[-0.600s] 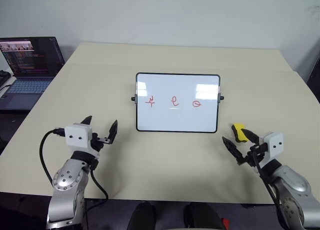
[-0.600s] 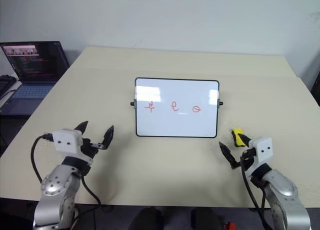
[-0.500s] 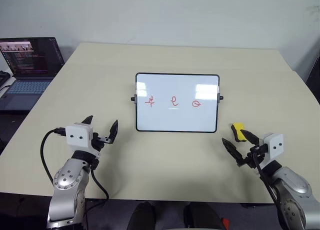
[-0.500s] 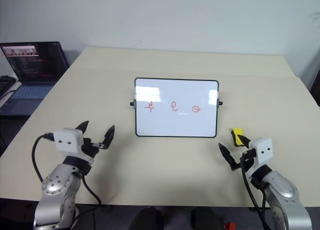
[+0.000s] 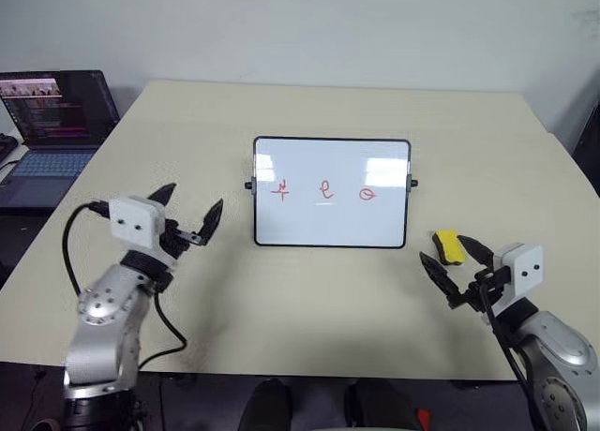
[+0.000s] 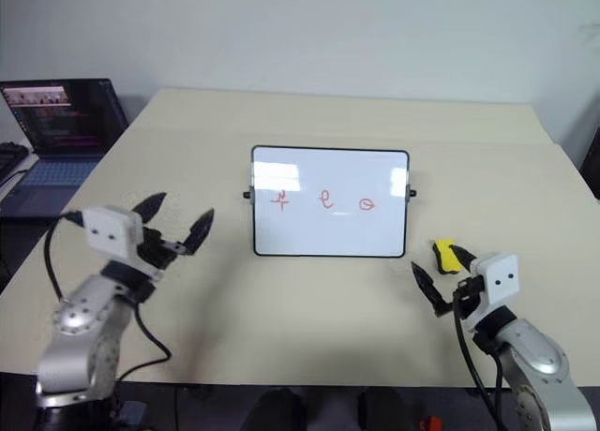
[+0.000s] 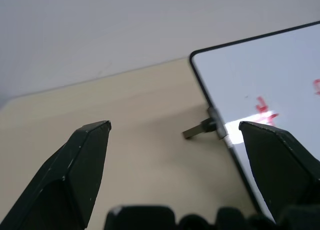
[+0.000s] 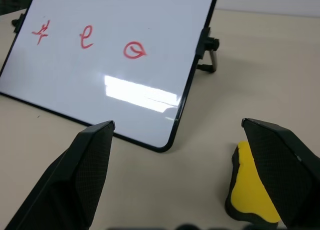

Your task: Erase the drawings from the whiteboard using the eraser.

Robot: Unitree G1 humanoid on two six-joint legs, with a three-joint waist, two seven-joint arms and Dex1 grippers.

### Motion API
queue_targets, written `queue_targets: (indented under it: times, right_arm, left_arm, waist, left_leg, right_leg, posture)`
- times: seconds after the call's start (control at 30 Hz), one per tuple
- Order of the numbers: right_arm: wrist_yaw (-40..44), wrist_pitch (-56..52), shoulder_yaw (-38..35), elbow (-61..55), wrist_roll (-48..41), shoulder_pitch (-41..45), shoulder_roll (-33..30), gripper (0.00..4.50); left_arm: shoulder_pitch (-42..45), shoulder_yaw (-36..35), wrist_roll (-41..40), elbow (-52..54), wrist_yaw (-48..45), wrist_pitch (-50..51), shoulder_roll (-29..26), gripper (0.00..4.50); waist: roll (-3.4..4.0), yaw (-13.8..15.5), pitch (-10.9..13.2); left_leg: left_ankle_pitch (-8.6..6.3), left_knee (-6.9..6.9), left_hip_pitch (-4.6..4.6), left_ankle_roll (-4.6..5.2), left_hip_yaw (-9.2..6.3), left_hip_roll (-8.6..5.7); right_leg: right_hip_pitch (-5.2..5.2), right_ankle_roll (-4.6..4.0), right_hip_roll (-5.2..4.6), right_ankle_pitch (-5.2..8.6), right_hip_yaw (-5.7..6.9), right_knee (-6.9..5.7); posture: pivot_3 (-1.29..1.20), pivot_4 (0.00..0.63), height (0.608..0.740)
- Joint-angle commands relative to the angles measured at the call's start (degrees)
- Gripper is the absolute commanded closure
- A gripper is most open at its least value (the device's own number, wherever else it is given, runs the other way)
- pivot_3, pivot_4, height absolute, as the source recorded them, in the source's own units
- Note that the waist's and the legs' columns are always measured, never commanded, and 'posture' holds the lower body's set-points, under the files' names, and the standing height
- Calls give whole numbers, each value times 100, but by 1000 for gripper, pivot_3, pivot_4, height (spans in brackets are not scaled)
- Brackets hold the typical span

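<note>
I need to wipe the red drawings off the whiteboard, so next my right gripper should grab the yellow eraser (image 5: pixel 449 246) by its long sides.
The whiteboard (image 5: pixel 331 193) stands tilted on the middle of the table, black-framed, with three red drawings (image 5: pixel 325 190) in a row: a cross-like mark, a loop and a small oval. A yellow eraser (image 5: pixel 449 246) lies on the table off the board's lower right corner. My right gripper (image 5: pixel 454 266) hovers open just in front of the eraser, whose near end (image 8: pixel 252 192) is partly behind one finger (image 8: pixel 287 165). My left gripper (image 5: pixel 190 217) is open and empty, raised to the left of the board; its wrist view shows the board's left edge (image 7: pixel 220 112).
An open laptop (image 5: pixel 49 122) sits on a separate surface beyond the table's left edge. The beige table (image 5: pixel 309 300) has bare room in front of the board and behind it. A pale wall rises past the far edge.
My left gripper has lifted and swung toward the board's left side. My right gripper has edged slightly right, still open by the eraser. Board and eraser have not moved.
</note>
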State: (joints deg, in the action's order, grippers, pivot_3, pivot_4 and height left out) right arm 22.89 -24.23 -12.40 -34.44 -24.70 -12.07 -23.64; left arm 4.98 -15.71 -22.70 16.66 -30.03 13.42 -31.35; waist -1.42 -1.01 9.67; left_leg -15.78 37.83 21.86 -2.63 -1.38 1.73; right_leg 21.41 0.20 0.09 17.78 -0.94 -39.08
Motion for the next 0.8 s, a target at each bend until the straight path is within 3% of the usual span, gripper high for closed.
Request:
queue_targets:
  times: [0.03,0.27,0.4,0.8]
  right_arm:
    - [-370,-458,-269,-561,-327,260,-39,50]
    - [-1412,-2221,-269,-538,-373,1149,-174,50]
    - [-1833,-3243,-117,-306,-186,1734,-303,50]
    - [-2269,-3099,156,-27,384,1620,370,50]
  left_arm:
    - [503,552,-499,381,-1046,382,-418,0]
    - [1522,1520,-826,159,-2673,747,-839,0]
    - [1658,1688,-697,-42,-3109,596,-858,0]
    - [1633,1800,-365,-571,-3674,222,-892,0]
  waist:
    - [-3,14,3]
    - [0,3,5]
    - [3,-61,6]
    - [3,-59,6]
  left_leg:
    - [0,0,0,0,-1,-1]
    - [1,0,4,-1,-1,-2]
    - [0,-3,2,0,2,-1]
    - [0,0,88,1,0,2]
  right_leg:
    - [-1,0,0,0,0,0]
    - [1,1,5,1,-2,2]
    - [3,0,6,1,-5,2]
    - [83,-3,9,8,-4,-4]
  posture:
    - [0,150,740]
    - [0,150,740]
    - [0,150,740]
    - [0,150,740]
